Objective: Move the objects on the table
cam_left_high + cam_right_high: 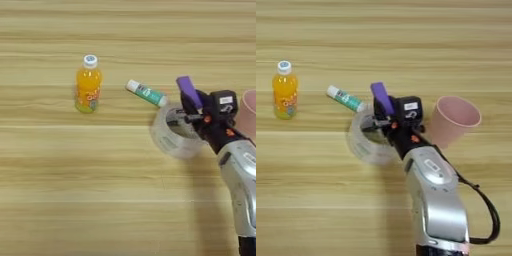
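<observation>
My right gripper should keep holding the purple block [188, 89], because it hangs high above the table by the clear tape roll [172, 136] and would drop if I opened now. I should first lower it about 10 cm and move it about 7 cm across, to the free spot on the right of the tape roll, then let go.
The orange juice bottle [88, 84] with its white cap stands upright on the wooden table [75, 190], left of centre. The clear tape roll [172, 136] lies to the right of centre. My right gripper [192, 107] hangs over the roll's far side, shut on the small purple block [188, 89]. The block sticks up and leans left out of the black fingers. The silver forearm [433, 200] comes in from the bottom edge, and the black gripper hides the roll's upper right edge.
A green and white tube [146, 93] lies on its side just behind the tape roll, pointing up-left. A pink cup [453, 120] stands tilted right beside the gripper's right side.
</observation>
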Controlling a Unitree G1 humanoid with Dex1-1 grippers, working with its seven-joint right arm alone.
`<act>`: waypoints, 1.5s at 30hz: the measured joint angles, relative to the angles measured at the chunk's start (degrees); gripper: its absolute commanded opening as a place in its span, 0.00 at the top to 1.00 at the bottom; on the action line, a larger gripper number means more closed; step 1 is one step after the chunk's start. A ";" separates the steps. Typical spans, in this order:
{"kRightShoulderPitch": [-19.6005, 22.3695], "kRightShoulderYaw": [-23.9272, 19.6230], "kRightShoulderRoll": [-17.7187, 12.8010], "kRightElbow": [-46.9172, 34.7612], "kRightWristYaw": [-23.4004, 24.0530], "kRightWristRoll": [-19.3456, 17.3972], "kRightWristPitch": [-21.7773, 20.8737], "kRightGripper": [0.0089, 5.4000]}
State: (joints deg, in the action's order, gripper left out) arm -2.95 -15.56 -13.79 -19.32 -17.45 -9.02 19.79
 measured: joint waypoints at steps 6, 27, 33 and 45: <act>-1.05 -3.40 -1.35 2.33 0.09 -0.59 -0.23 0.74; -2.26 -5.40 -3.71 11.58 0.86 0.60 -1.96 0.74; -2.38 -5.60 -3.99 12.74 0.88 0.62 -3.14 0.74; -3.09 -5.07 -3.98 15.46 0.88 0.69 -3.37 0.74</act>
State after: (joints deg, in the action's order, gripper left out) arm -6.03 -20.63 -17.77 -3.86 -16.58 -8.33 16.42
